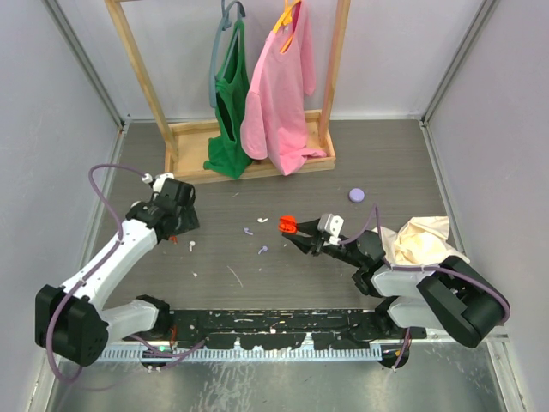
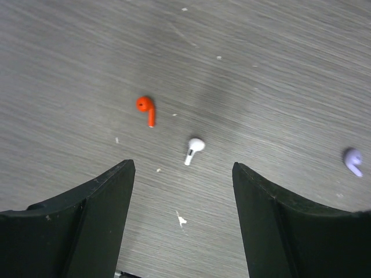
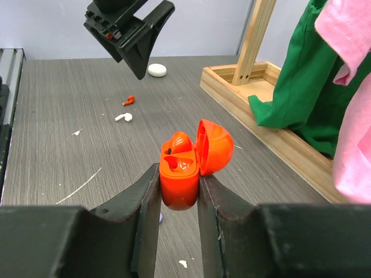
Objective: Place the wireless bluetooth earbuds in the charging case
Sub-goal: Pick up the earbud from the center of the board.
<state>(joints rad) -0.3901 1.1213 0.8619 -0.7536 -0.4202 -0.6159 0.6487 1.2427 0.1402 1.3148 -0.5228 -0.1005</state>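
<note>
The loose orange earbud needs to go into the charging case (image 1: 288,225) stem first, so its stem should stay free. My left gripper needs to grab it by its round head (image 1: 172,237) next.
My right gripper (image 3: 178,184) is shut on an orange charging case (image 3: 181,171) and holds it upright with its lid (image 3: 215,145) open; one orange earbud sits in a slot. In the top view the case (image 1: 288,225) is at mid-table. Two pale lavender earbuds (image 1: 248,231) (image 1: 263,251) lie on the table left of it; one shows at the right edge of the left wrist view (image 2: 352,161). My left gripper (image 2: 182,174) is open and empty above a loose orange earbud (image 2: 146,109) and a white earbud (image 2: 195,149).
A lavender disc (image 1: 356,195) lies at the back right. A white disc (image 3: 156,70) lies beyond the left gripper. A wooden rack (image 1: 249,137) with green and pink garments stands at the back. A beige cloth (image 1: 420,240) lies on the table behind the right arm. White specks dot the table.
</note>
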